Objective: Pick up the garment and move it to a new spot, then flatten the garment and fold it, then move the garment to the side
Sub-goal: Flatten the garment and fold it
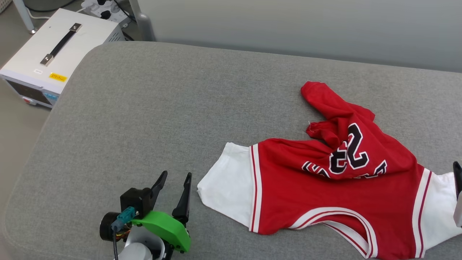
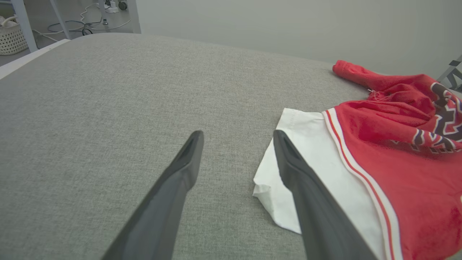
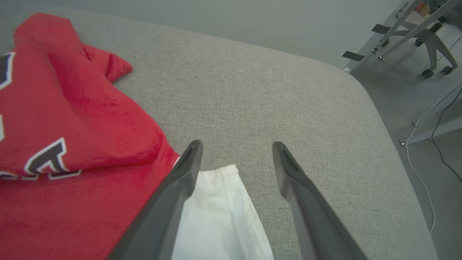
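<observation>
The garment has a small fold standing up at its white sleeve's hem corner (image 1: 201, 190) (image 2: 262, 193) while the sleeve lies flat, so my left gripper should pinch the garment there next.
The garment (image 1: 325, 195) lies on the grey padded table (image 1: 144, 108). It is a red jersey with white sleeves, its neckline toward me and its lower part bunched up and twisted at the far side. My left gripper (image 1: 177, 174) is open just left of the white left sleeve (image 1: 225, 180). In the left wrist view the left gripper (image 2: 238, 133) holds nothing, and its right finger crosses the sleeve edge (image 2: 306, 144). My right gripper (image 3: 237, 143) is open over the other white sleeve (image 3: 220, 216), beside the red cloth (image 3: 72, 119). One of its fingertips (image 1: 457, 177) shows at the right edge.
A white box with a black handle (image 1: 54, 50) stands on the floor beyond the table's far left corner. The table's rounded right corner (image 3: 361, 83) drops to floor with metal frame legs (image 3: 415, 29) and cables. A woven basket (image 2: 12, 38) sits far left.
</observation>
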